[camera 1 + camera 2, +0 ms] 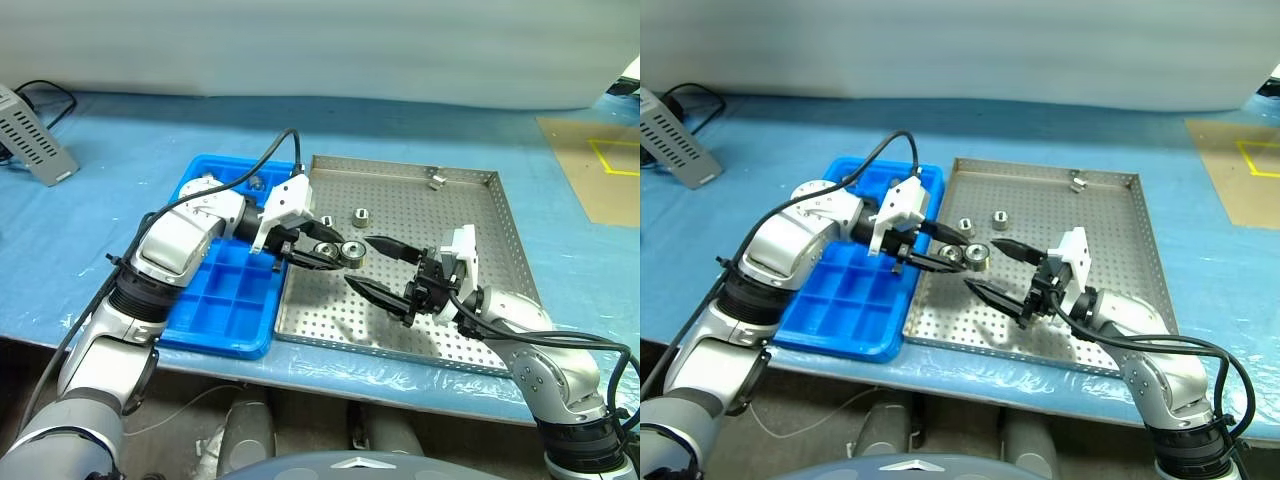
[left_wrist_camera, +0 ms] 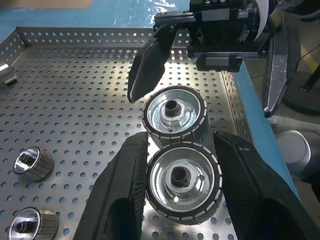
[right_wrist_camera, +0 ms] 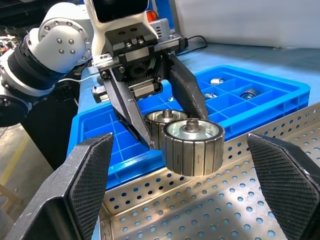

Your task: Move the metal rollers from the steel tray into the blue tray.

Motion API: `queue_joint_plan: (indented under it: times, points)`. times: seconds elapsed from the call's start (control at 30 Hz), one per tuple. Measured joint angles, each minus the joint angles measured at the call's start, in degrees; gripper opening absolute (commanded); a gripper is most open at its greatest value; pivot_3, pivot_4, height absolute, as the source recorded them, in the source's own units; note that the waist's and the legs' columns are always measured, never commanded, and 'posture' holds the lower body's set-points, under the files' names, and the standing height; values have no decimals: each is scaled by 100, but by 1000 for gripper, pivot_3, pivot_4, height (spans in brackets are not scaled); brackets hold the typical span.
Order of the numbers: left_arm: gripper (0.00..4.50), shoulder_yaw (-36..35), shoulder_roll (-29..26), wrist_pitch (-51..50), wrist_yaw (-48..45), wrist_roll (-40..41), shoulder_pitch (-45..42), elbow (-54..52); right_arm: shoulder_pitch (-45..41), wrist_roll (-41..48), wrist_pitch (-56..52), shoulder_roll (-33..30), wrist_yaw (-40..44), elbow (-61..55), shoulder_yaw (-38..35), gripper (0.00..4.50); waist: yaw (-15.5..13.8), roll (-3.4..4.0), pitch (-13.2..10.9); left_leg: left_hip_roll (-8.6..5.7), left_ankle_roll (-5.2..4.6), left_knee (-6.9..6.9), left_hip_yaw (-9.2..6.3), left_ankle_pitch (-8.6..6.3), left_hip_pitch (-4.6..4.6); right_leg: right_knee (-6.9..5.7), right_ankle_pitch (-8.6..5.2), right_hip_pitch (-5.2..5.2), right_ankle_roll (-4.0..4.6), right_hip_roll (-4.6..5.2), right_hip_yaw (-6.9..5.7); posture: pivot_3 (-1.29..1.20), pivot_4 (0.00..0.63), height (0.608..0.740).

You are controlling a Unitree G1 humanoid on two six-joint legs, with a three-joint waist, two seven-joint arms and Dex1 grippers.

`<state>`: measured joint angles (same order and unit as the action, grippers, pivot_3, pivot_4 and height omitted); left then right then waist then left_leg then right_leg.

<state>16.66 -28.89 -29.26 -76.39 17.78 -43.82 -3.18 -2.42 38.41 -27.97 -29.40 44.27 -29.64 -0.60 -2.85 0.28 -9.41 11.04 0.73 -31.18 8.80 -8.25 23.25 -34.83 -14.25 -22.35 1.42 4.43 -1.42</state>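
Note:
The right gripper is ready to close on the outer metal roller: its fingers are level with the roller, which sits between them, and they are beside its ribbed side (image 1: 352, 257) (image 3: 194, 155), so they would hold it if they closed now.
My left gripper (image 1: 330, 252) is shut on a metal roller (image 2: 182, 182) at the steel tray's (image 1: 470, 230) left rim, beside the blue tray (image 1: 225, 300). A second roller (image 2: 174, 112) sits tight against the held one, on the side away from my wrist; I cannot tell whether it rests on the tray. My right gripper (image 1: 360, 262) stands open just right of this pair, one finger on each side of it without touching. Two loose rollers (image 1: 359, 215) (image 1: 326, 221) lie on the perforated floor behind, and a third (image 1: 437, 178) by the far rim. Rollers (image 3: 216, 81) lie in the blue tray's far compartments.
A grey perforated box (image 1: 35, 135) with a black cable stands at the far left of the blue-covered table. Brown board with yellow tape (image 1: 600, 170) lies at the far right. The steel tray's near edge is close to the table's front edge.

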Motion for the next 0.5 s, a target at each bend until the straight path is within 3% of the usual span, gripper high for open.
queue_joint_plan:
  times: [0.07, 0.17, 0.27, 0.33, 0.37, 0.5]
  points:
    - [1800, 0, 17, -3, 15, 5, 0, 0, 0, 3, -16, 0, 0, 0, 0, 4500, 0, 0, 0, 0, 0, 0, 0, 0, 0, 0, 0, 0, 0, 0, 0, -104, 150, 740]
    - [1800, 0, 32, -13, 20, 14, 0, 0, 4, 4, -33, 0, -7, -2, 0, 3934, 0, 0, 0, 0, 0, 0, 0, 0, 0, 0, 0, 0, 0, 0, 0, -104, 150, 740]
    - [1800, 2, 46, -24, 20, 33, 0, -1, 7, -1, -34, -1, -32, -4, 0, 2984, 0, 0, 0, 0, -1, -2, 0, 0, 1, -1, 0, 0, 0, 0, 0, -105, 150, 740]
    - [1800, 6, 48, -26, 22, 50, 0, -3, 7, -7, -34, -12, -55, -3, -10, 2984, -1, 0, 0, 0, 0, -2, 0, 0, 0, -1, 0, 1, 0, 0, 0, -105, 150, 740]
    - [1800, 6, 49, -30, 27, 56, 0, -3, 6, -7, -34, -20, -55, -3, -13, 2492, 0, 0, 0, 0, 0, -2, 0, 0, 0, -1, 0, 1, 0, 0, 0, -105, 150, 740]
    - [1800, 27, 53, -84, 35, 104, 0, -16, 6, -13, -31, -26, -64, 9, -73, 1583, 0, 0, 0, 0, -1, -3, 0, 0, 0, -2, 0, 1, 0, 0, 0, -106, 150, 740]
